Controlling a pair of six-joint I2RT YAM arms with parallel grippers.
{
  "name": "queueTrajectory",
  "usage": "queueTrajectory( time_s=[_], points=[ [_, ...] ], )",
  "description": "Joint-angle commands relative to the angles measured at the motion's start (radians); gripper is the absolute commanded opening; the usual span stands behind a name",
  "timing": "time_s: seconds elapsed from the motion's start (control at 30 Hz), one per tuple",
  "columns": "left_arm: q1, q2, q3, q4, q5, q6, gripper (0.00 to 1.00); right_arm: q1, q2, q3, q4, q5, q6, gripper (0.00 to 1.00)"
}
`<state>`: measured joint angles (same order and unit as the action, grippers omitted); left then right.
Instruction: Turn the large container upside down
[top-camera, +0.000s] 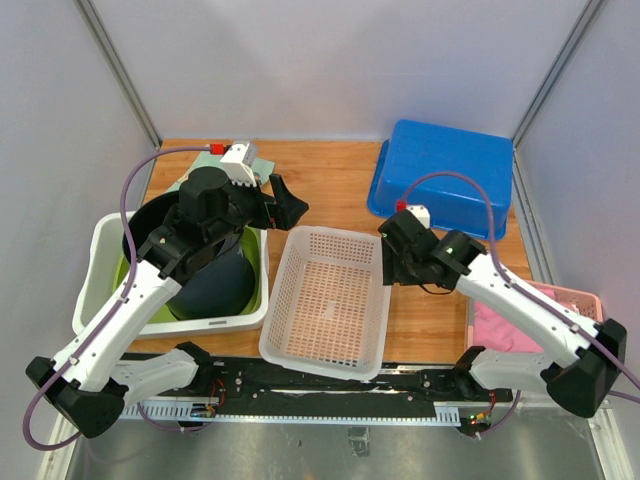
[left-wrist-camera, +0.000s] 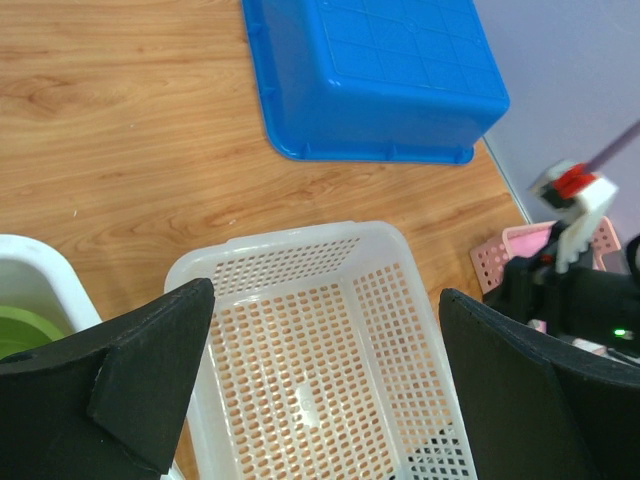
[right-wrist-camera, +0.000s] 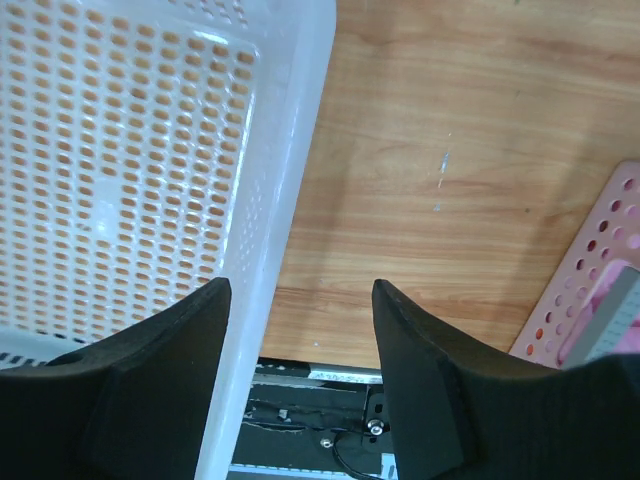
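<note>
My left gripper grips the large container by its rim (top-camera: 280, 283) (left-wrist-camera: 203, 393) beside the white tub next, to tilt it and turn it over.
The large container is a white perforated basket (top-camera: 325, 290), standing upright and empty in the middle of the table. It also fills the lower left wrist view as the basket (left-wrist-camera: 310, 380). My left gripper (top-camera: 288, 197) hovers open above its far left corner; the left gripper (left-wrist-camera: 325, 295) has nothing between its fingers. My right gripper (top-camera: 385, 262) is at the basket's right rim. In the right wrist view the right gripper (right-wrist-camera: 300, 285) stands open astride that rim (right-wrist-camera: 290, 150), one finger over the inside and one outside, neither pressing on it.
A blue bin (top-camera: 445, 175) lies upside down at the back right. A white tub (top-camera: 100, 260) on the left holds a green bowl and a dark bowl (top-camera: 215, 280). A pink basket (top-camera: 560, 310) sits at the near right. The table's front rail runs just below the basket.
</note>
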<state>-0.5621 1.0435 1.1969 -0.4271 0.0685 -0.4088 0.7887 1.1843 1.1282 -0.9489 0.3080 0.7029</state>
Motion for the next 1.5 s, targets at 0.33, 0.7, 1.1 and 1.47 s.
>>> queueTrajectory(
  time_s=[0.33,0.7,1.1,1.47],
  points=[
    [0.005,-0.005,-0.024,0.023,0.039,-0.003,0.99,-0.077,0.128,-0.033,-0.221,0.386,-0.039,0.63],
    [-0.16,0.115,0.015,-0.091,-0.017,0.03,0.99,-0.052,0.04,0.149,-0.116,0.241,-0.069,0.63],
    [-0.301,0.396,-0.119,-0.065,-0.27,-0.127,0.77,-0.23,-0.174,0.035,-0.044,0.192,-0.071,0.67],
    [-0.303,0.438,-0.113,-0.02,-0.271,-0.118,0.14,-0.234,-0.184,0.021,-0.049,0.183,-0.07,0.66]
  ],
)
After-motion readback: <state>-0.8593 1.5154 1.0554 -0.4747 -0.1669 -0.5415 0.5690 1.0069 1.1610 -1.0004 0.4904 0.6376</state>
